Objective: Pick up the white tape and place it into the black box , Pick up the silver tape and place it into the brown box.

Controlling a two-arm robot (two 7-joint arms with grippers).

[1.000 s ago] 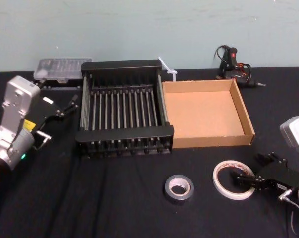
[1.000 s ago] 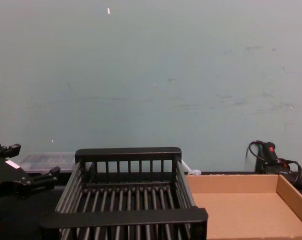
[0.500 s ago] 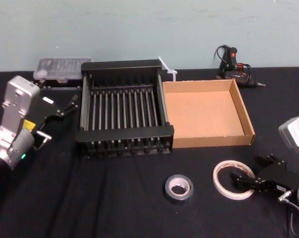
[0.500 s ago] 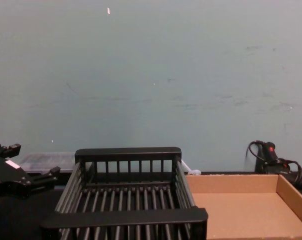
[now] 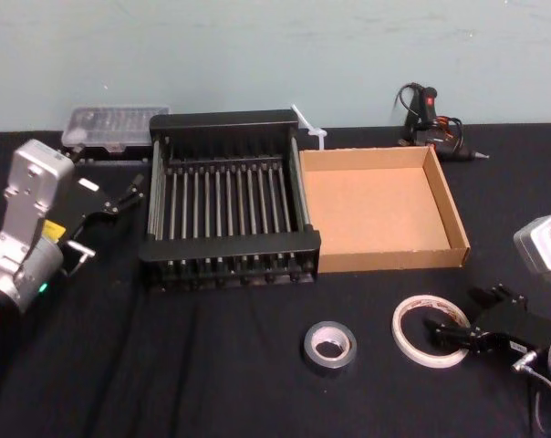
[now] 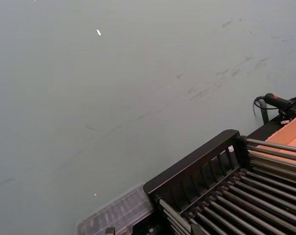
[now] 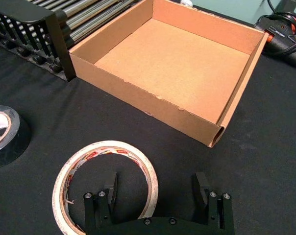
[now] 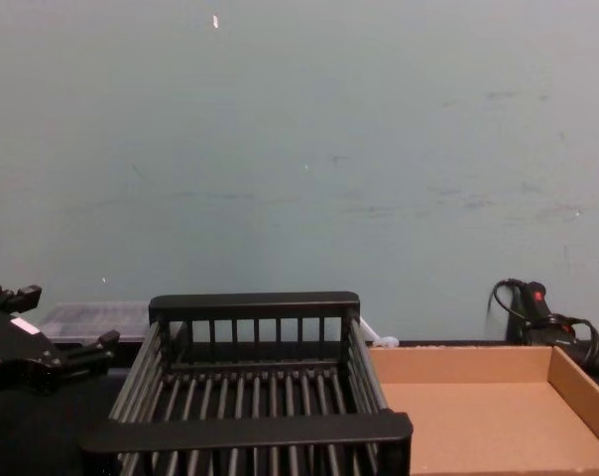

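I should next have my right gripper grab the white tape by its ring side (image 7: 152, 188), so that I can place the tape into the black box.
The white tape (image 5: 430, 330) lies flat on the black cloth in front of the brown box (image 5: 458, 215). My right gripper (image 5: 456, 313) is low over its right side and open. In the right wrist view one finger (image 7: 111, 186) sits inside the white tape (image 7: 64, 181) and the other finger (image 7: 202, 186) outside it, so the right gripper (image 7: 157, 188) straddles the ring's wall. The silver tape (image 5: 330, 347) lies to the left of the ring, in front of the black box (image 5: 226, 245). Both boxes hold nothing. My left gripper (image 5: 113, 203) hangs open to the left of the black box, also in the chest view (image 8: 54, 349).
A clear plastic case (image 5: 117, 124) sits behind the black box's left corner. A glue gun with its cable (image 5: 432, 117) lies behind the brown box. A white zip tie (image 5: 310, 126) lies between the boxes at the back. The boxes stand side by side, touching.
My right gripper has sunk slightly toward the white tape. The left arm, both tapes and both boxes have not moved.
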